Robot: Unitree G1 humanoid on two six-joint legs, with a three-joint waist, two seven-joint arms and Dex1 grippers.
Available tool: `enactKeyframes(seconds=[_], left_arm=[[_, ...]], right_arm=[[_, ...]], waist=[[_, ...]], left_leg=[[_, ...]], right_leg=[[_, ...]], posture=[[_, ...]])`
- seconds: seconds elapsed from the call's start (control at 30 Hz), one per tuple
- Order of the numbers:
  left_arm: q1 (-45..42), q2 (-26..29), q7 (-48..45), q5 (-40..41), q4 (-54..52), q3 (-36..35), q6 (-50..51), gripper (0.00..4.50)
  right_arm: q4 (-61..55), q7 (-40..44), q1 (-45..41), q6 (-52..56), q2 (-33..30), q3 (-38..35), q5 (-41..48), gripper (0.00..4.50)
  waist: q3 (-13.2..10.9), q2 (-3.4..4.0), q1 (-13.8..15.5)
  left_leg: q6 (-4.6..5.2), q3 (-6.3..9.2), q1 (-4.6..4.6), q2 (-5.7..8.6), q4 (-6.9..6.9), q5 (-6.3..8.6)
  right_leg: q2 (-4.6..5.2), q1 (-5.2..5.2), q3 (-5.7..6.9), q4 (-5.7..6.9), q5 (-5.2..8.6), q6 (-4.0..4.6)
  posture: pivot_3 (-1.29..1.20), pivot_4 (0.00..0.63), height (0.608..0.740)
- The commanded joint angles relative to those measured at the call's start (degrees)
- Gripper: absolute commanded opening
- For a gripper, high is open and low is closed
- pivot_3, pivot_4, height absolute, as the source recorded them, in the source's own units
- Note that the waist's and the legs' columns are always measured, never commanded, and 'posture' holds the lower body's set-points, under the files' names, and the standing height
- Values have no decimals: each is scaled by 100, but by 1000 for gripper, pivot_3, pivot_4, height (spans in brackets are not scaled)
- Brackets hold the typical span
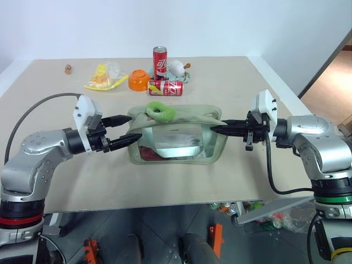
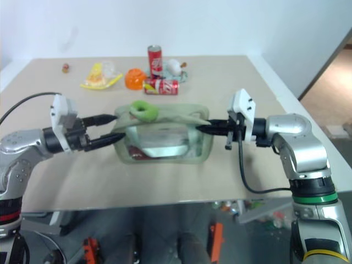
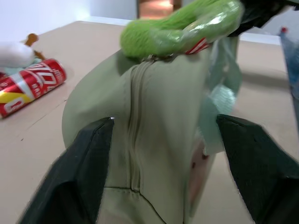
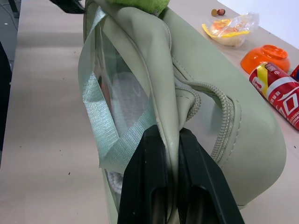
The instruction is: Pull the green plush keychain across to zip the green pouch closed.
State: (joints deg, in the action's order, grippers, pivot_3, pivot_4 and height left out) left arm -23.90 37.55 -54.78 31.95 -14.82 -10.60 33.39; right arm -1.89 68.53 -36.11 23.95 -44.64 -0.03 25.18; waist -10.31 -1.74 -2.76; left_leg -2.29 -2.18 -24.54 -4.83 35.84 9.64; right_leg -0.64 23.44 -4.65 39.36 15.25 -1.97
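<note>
I need to grab a narrow end fold (image 1: 136,126) with my left gripper next. It stands up beside the zipper, while the pouch's top fabric (image 1: 190,119) sags slack.
The green pouch (image 1: 176,144) lies in the middle of the table, its clear window facing me. The green plush keychain (image 1: 160,111) sits on top near the pouch's left end, at the zipper. My left gripper (image 1: 132,128) is open, with one black finger (image 3: 79,177) on each side of the pouch's left end (image 3: 159,116), just below the keychain (image 3: 182,28). My right gripper (image 1: 215,130) is shut on the fabric at the pouch's right end (image 4: 210,70). Its fingers (image 4: 149,163) pinch a fold next to the zipper.
Behind the pouch are an upright red can (image 1: 159,59), a red can lying down (image 1: 165,87), an orange bowl (image 1: 139,80), a yellow snack bag (image 1: 102,78) and a white plush toy (image 1: 177,67). The table's front edge (image 1: 165,202) is close below the pouch.
</note>
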Motion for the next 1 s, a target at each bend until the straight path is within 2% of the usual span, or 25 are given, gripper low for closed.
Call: enactKeyframes(seconds=[0.03, 0.17, 0.2, 0.23, 0.3, 0.37, 0.43, 0.47, 0.63, 0.8, 1.0], left_arm=[[84, -116, 200, -14, -184, 6, -261, 1927], [100, -187, 290, 56, -222, 42, -268, 581], [113, -185, 286, 49, -233, 69, -272, 385], [129, -174, 277, 31, -250, 103, -284, 3], [149, -172, 285, 47, -272, 129, -283, 0], [169, -170, 286, 84, -288, 138, -258, 0], [197, -161, 276, 97, -304, 161, -242, 0], [206, -159, 272, 109, -313, 175, -224, 0], [217, -171, 277, 111, -359, 277, -199, 0], [197, -195, 307, 183, -446, 360, -133, 0], [81, -220, 411, 219, -458, 408, -111, 0]], right_arm=[[-131, 45, -95, -7, -39, -50, 39, 0], [-137, 16, -98, -12, -36, -84, 45, 0], [-123, 10, -124, 27, -56, -84, 41, 0], [-125, 53, -139, 86, -95, -86, 71, 364], [-185, 139, -159, 223, -157, -116, 177, 929], [-241, 135, -235, 208, -164, -154, 194, 1685], [-262, 76, -489, 169, -141, -177, 166, 2509], [-254, 15, -648, 131, -107, -181, 134, 2730], [-859, -190, -1325, 412, 203, 45, 325, 4452], [-1265, -587, -1461, 404, 813, 412, 207, 4452], [-838, -644, -1376, -86, 1160, 755, -196, 4452]], waist=[[0, 0, -2], [0, 0, -1], [0, 0, -2], [0, 0, -2], [0, 0, 2], [0, 0, 3], [0, 0, 1], [-2, 3, -1], [-2, 3, 4], [-1, 1, 16], [-1, 1, 37]], left_leg=[[0, 0, 0, 0, 0, 0], [0, 1, 0, 0, -3, 0], [0, 0, 0, 0, -3, 0], [0, 0, 0, 0, -4, 0], [0, 1, 0, 0, -4, 0], [0, 0, -1, 1, -4, 0], [0, -1, -1, 1, -4, 0], [0, -1, -1, 1, -4, 0], [0, 0, 1, 0, -9, 0], [-1, 4, -2, 1, -15, 1], [-1, 3, -9, 7, -10, 1]], right_leg=[[0, -1, 0, 0, 0, 0], [0, -1, 1, -1, 1, 0], [-1, 0, 1, -1, 1, 0], [-1, 0, 0, -1, 1, 0], [0, 0, 0, -1, 1, 0], [1, -1, 0, -2, 2, -2], [2, 0, -1, -3, 2, -2], [2, 0, -2, -3, 2, -2], [1, 1, 1, -3, 1, 0], [4, 0, 6, -3, 9, 4], [12, -1, 8, -8, 7, 1]], posture=[[0, 150, 740], [0, 150, 740], [0, 150, 740], [0, 150, 740], [0, 150, 740], [0, 150, 740], [0, 150, 740], [0, 150, 740], [0, 150, 740], [0, 150, 740], [0, 150, 740]])
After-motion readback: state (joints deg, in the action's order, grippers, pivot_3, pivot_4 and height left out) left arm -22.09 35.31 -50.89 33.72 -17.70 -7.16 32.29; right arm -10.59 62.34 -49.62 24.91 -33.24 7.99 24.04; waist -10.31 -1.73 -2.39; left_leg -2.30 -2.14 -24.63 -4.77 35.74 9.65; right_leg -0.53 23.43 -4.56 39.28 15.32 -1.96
